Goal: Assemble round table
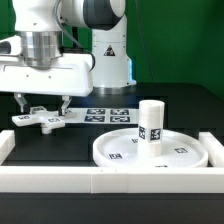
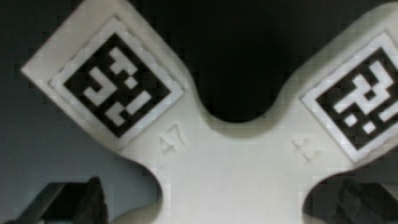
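The white cross-shaped piece has to fit onto the short post [image 1: 150, 122], so next I need to grab the piece by its narrow middle [image 1: 43, 115] with my gripper.
The white cross-shaped piece [image 1: 40, 119] lies flat on the black table at the exterior view's left. In the wrist view it [image 2: 214, 150] fills the frame, two tagged arms spreading away. My gripper [image 1: 42, 103] is open and lowered right over it. Its dark fingertips [image 2: 71, 203] stand either side of the cross's middle with a gap to the plastic. In the wrist view the gripper [image 2: 217, 208] is centred on the piece. The round disc [image 1: 185, 152] lies at the front right, and the short post [image 1: 150, 122] stands upright on it.
The marker board [image 1: 108, 115] lies flat behind the disc, between the cross piece and the robot's base. A long white border rail [image 1: 100, 180] runs along the front, with side sections at the left [image 1: 5, 145] and right [image 1: 214, 148].
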Available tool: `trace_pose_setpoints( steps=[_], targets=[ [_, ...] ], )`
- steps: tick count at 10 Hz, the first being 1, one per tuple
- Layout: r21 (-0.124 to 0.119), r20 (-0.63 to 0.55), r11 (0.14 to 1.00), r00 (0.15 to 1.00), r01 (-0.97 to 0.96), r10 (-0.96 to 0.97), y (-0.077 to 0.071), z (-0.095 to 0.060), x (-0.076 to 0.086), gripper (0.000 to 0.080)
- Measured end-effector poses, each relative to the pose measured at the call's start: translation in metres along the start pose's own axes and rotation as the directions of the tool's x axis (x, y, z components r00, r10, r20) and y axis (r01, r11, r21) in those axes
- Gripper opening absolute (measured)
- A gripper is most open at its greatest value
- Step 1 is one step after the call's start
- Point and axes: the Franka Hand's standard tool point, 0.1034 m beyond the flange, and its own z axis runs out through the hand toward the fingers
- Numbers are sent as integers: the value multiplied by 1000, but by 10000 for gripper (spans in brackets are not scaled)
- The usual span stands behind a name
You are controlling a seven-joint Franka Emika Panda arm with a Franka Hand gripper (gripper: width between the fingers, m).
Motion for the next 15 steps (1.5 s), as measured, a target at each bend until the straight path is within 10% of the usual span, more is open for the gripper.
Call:
trace_pose_setpoints(
  steps=[5, 8, 11, 15],
  targets=[
    [-5, 12, 1000, 1000, 3, -3, 0, 8, -3, 649],
    [-4, 12, 1000, 1000, 9, -9, -1, 8, -3, 438],
    [-4, 12, 1000, 1000, 13, -13, -3, 8, -3, 438],
    [17, -3, 1000, 1000, -8, 8, -45, -13, 7, 439]
  ],
)
